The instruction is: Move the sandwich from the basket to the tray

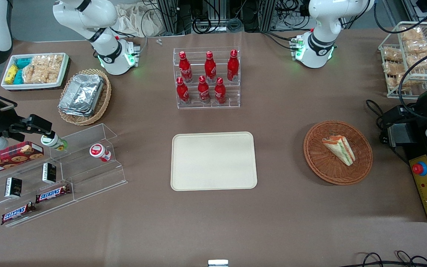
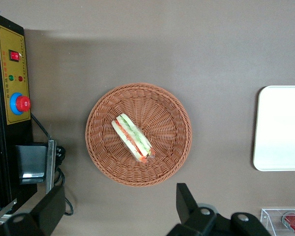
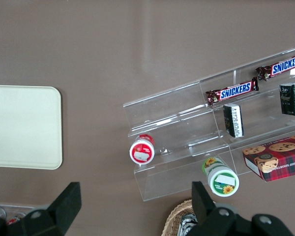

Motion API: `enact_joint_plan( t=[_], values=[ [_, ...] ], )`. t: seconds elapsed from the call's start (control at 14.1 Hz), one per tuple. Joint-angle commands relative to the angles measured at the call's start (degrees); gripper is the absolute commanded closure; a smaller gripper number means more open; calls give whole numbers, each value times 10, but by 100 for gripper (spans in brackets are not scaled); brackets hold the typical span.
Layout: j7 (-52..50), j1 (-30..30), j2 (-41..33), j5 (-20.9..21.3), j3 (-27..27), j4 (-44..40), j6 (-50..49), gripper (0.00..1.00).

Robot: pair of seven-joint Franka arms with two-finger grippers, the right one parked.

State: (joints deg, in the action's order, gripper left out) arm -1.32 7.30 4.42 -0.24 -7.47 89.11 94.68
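The wrapped sandwich should go on the cream tray [image 1: 213, 161]. My gripper should grab it across its middle [image 1: 338, 149] next.
The sandwich [image 1: 339, 149] [image 2: 132, 137], a wrapped white-bread wedge with red and green filling, lies on its side in the middle of the round reddish-brown basket [image 1: 317, 170] [image 2: 103, 152]. The cream tray [image 1: 213, 161] [image 2: 280, 128] lies flat with nothing on it, beside the basket toward the parked arm's end. My gripper [image 2: 119, 206] hangs high above the table, open wide with nothing between its black fingers [image 2: 187, 199]. It hovers over bare table just off the basket's rim, on the side farther from the front camera, apart from the sandwich.
A black-and-yellow control box [image 1: 426, 178] [image 2: 10, 98] with a red button and cables sits beside the basket at the working arm's end. A clear rack of red bottles [image 1: 208, 78] stands farther back than the tray. A wire rack of snacks [image 1: 408, 59] stands at the back.
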Motion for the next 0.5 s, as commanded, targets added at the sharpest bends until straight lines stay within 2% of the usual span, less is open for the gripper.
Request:
enact_joint_plan(
  t=[0.0, 0.42],
  values=[
    [10, 9, 6, -4, -5, -18, -17, 0],
    [5, 8, 13, 4, -6, 13, -16, 0]
  ],
)
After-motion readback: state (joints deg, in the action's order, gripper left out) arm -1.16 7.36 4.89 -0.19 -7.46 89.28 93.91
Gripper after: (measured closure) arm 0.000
